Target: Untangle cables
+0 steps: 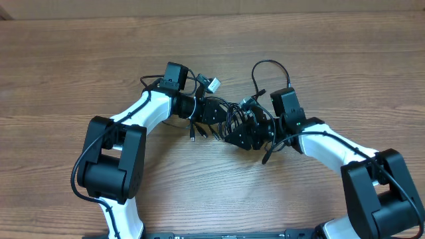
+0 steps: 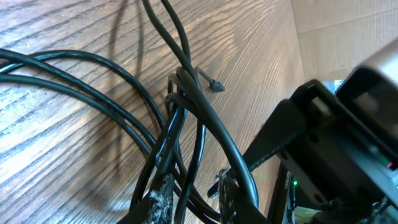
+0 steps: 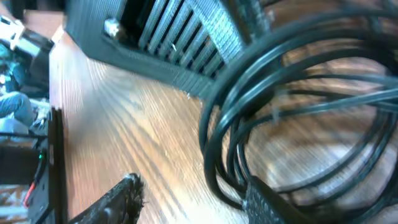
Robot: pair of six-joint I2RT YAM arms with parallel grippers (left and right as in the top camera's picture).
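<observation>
I will next grab the coiled cords with my right gripper at their outer bend (image 1: 230,123) (image 3: 219,159), so the knot and the plug ends stay free for my left gripper to untangle.
The cables (image 1: 232,118) lie in a black tangle on the wooden table between my two arms. One loop (image 1: 267,66) arches away behind the right arm. A pale plug end (image 1: 212,84) sticks out by the left wrist. In the left wrist view, several cords (image 2: 186,106) run taut from a knot down between the fingers of my left gripper (image 2: 193,200), which is shut on them. My right gripper (image 3: 196,200) stands open at the cable tangle. Coiled cords (image 3: 224,124) rest against its right finger (image 3: 267,199), and its left finger (image 3: 124,193) touches nothing.
Both gripper heads are close together at the tangle (image 1: 229,123). The right arm's black body (image 2: 323,137) fills the right of the left wrist view. A ribbed black housing (image 3: 168,31) looms at the top of the right wrist view. Three loose plug tips (image 1: 194,136) lie near the tangle's front.
</observation>
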